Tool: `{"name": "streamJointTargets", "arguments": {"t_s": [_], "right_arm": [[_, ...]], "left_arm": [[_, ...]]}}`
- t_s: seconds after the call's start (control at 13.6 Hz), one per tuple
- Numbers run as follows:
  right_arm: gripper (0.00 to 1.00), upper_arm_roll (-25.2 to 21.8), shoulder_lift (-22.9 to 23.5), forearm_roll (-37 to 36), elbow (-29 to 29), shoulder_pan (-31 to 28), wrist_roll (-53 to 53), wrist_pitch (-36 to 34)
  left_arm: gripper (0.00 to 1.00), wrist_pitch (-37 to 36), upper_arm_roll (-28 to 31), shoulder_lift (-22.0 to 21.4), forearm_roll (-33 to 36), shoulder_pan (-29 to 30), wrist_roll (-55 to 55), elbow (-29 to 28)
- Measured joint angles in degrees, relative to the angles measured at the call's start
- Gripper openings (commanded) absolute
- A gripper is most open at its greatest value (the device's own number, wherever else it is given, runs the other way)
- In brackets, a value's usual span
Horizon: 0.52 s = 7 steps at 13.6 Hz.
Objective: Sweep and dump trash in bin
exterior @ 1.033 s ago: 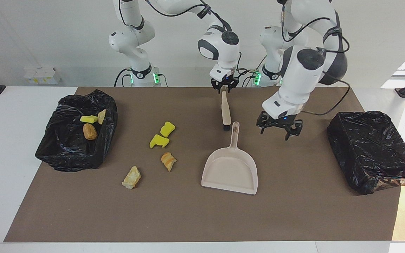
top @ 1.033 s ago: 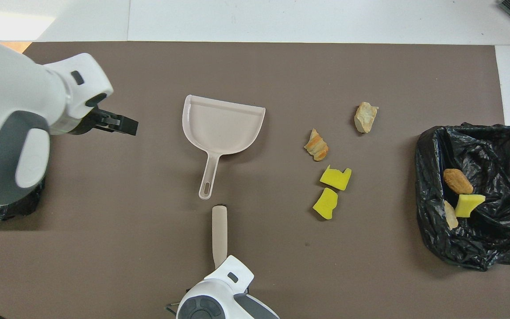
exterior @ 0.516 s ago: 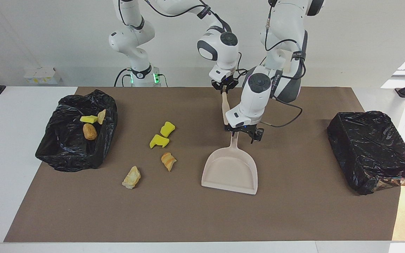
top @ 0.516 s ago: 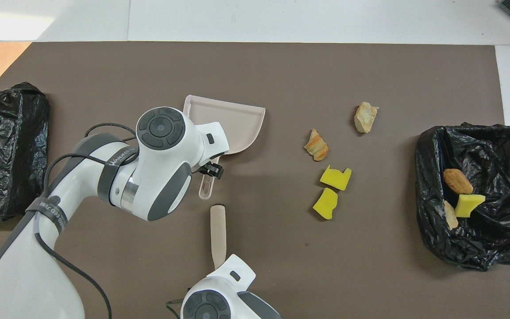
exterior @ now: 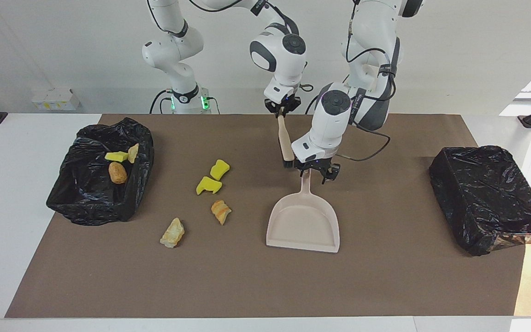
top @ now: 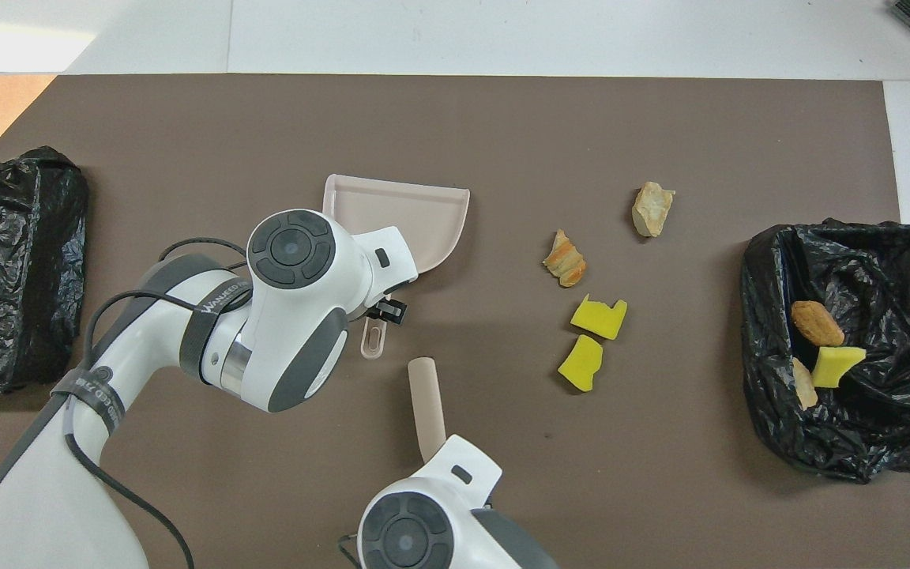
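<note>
The left gripper will grab the pale dustpan (top: 411, 212) by its narrow handle next, because the dustpan's broad scoop is far wider than the open fingers.
The pale dustpan (exterior: 303, 225) (top: 411, 212) lies mid-mat, handle toward the robots. My left gripper (exterior: 314, 174) (top: 382, 310) is down at that handle, open, a finger on each side. My right gripper (exterior: 283, 108) is shut on the top of the beige brush (exterior: 285, 140) (top: 426, 399), which hangs tilted, its dark end close beside the left gripper. On the mat, toward the right arm's end from the dustpan, lies loose trash: two yellow sponge pieces (exterior: 220, 169) (exterior: 208, 185) and two bread chunks (exterior: 221, 211) (exterior: 172, 233). The black-lined bin (exterior: 91, 205) (top: 838, 454) holds three more pieces.
A second black-lined bin (exterior: 486, 198) (top: 5, 261) stands at the left arm's end of the brown mat. The left arm's cable loops over the mat beside the dustpan's handle. White table borders the mat on all sides but the robots'.
My left arm swung from beside the second bin to the dustpan's handle and came down around it; the dustpan shifted slightly. My right gripper shut on the brush and lifted it.
</note>
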Motion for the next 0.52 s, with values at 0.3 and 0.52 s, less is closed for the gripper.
{"name": "streamJointTargets", "arguments": {"t_s": [0.3, 0.52], "right_arm": [[0.0, -0.4, -7.8, 0.0, -4.1, -7.1, -2.5, -4.0], [0.0, -0.5, -10.4, 0.0, -7.3, -11.7, -2.5, -4.0]], "left_arm": [[0.86, 3.1, -0.1, -0.4, -0.9, -0.8, -1.4, -2.3], [0.76, 4.0, -0.1, -0.6, -1.0, -2.4, -5.3, -3.6]]}}
